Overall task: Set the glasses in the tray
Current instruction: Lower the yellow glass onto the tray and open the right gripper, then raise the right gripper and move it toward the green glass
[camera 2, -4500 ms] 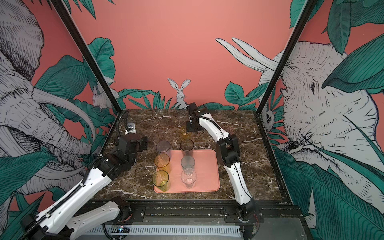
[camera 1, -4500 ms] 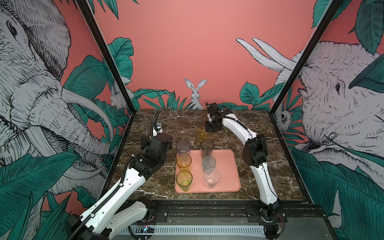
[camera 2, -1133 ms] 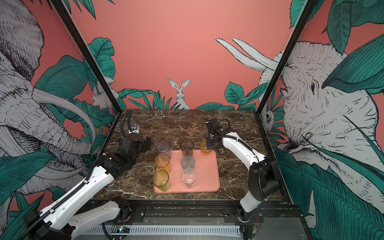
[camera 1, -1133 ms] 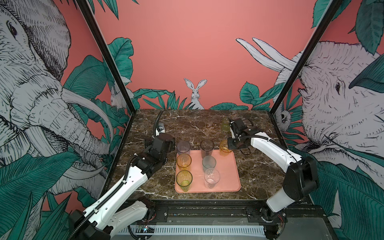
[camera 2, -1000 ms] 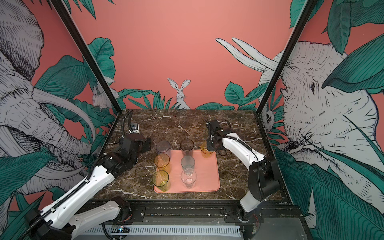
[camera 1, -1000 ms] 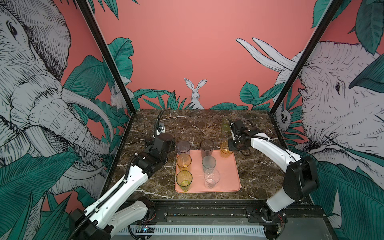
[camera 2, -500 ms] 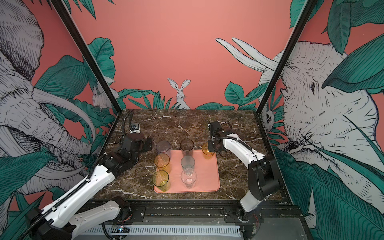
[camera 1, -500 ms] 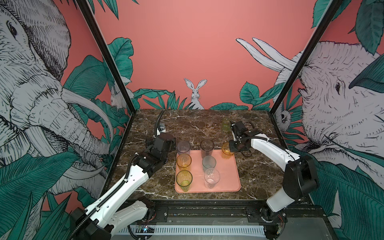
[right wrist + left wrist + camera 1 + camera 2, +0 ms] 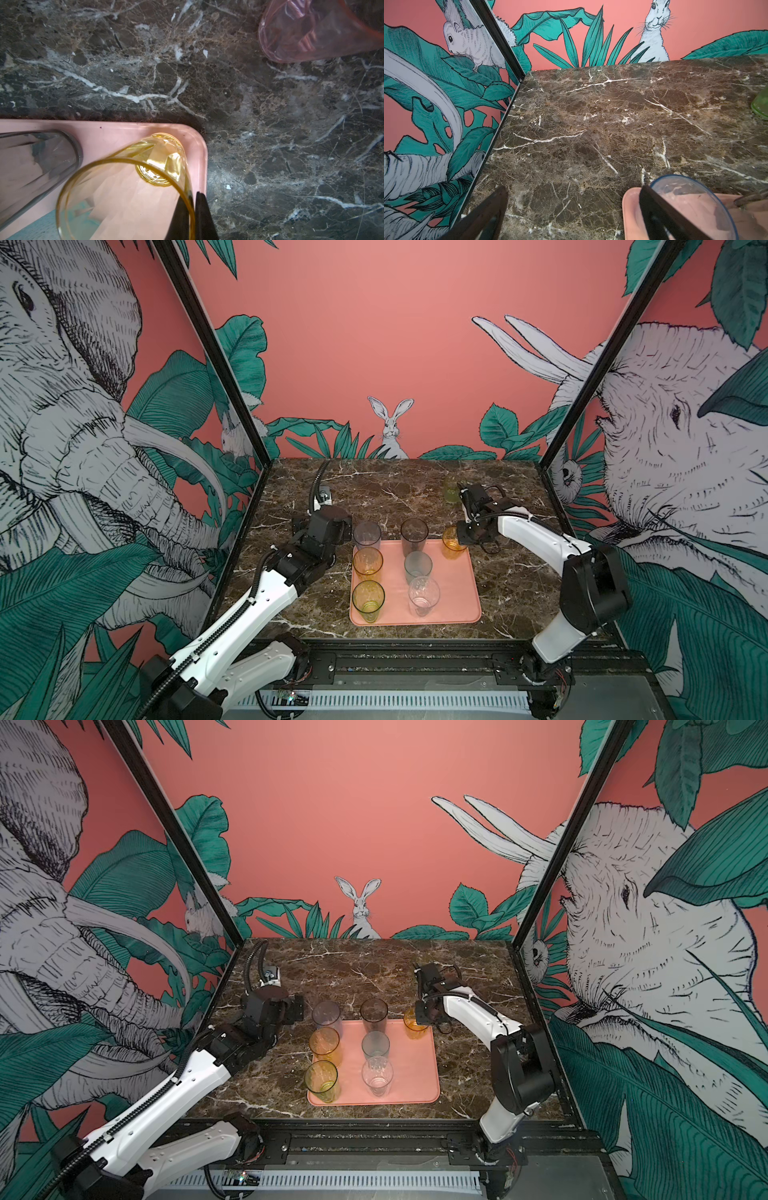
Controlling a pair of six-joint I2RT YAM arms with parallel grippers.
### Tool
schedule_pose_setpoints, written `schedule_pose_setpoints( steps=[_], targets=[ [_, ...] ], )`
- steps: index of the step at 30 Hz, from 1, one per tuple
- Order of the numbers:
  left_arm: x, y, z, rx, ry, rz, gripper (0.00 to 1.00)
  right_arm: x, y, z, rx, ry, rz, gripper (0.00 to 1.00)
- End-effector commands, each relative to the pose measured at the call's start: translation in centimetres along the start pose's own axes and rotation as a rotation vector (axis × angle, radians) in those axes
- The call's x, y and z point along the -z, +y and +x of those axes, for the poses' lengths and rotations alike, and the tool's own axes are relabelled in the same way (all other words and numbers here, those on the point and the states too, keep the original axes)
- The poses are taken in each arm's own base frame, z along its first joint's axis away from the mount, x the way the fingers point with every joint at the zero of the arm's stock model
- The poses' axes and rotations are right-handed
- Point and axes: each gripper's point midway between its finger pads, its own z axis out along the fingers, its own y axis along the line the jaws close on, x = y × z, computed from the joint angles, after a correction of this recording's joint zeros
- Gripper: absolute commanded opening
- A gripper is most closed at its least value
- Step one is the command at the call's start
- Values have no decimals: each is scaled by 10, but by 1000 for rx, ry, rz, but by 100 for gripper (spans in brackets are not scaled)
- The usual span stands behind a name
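Observation:
The short amber glass [image 9: 413,1022] rests with its base on the flat tray inside the tray's corner. It would stay standing, so it is time for my right gripper to open now.
The salmon-pink tray [image 9: 455,601] [image 9: 417,1081] lies near the table's front middle and holds several glasses in two columns, among them a tall grey one [image 9: 366,536] at its far left corner. My right gripper [image 9: 192,209] [image 9: 458,536] is shut on the rim of a short amber glass [image 9: 124,182] [image 9: 413,1022], whose base is at the tray's far right corner [image 9: 195,133]. My left gripper [image 9: 571,209] [image 9: 293,1011] is open and holds nothing, just left of the tall grey glass [image 9: 691,203]. A green glass [image 9: 450,489] and a pink glass [image 9: 307,35] stand on the marble.
The dark marble table [image 9: 395,493] is bounded by patterned walls on the left, right and back. The tray's right column [image 9: 457,585] is bare in front of the amber glass. The right arm [image 9: 540,535] spans the table's right side.
The right gripper has carried the amber glass forward from just behind the tray's far right corner and lowered it onto the tray. The left arm has barely moved.

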Motion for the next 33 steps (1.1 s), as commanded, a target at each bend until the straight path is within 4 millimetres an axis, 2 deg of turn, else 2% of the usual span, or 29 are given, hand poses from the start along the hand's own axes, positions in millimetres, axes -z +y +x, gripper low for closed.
schedule_pose_setpoints(
  steps=[1,8,14,19,24,27,31,32,33],
  targets=[
    [-2,1,-1,22,-6,-5,99,-6,-2,3,-7,13,5,0],
    [-3,-1,0,21,-3,-1,99,-6,-3,4,-3,17,6,10],
    [-3,-1,0,21,-3,-1,99,-1,-4,0,-3,13,18,29],
    [-2,0,-1,22,-4,-2,99,8,-3,-5,-1,2,13,38],
    [-2,0,-1,22,-7,-2,99,25,-3,-10,2,-17,9,43],
    [-2,0,-2,23,-8,-2,99,44,1,-23,3,-60,-10,44],
    [-3,-1,-3,21,-8,0,99,57,2,-32,11,-82,-12,45],
    [-3,-1,-3,21,-9,1,99,71,2,-36,11,-118,-22,45],
    [-2,-1,-4,20,-9,0,99,76,2,-39,11,-128,-20,45]
  ],
)
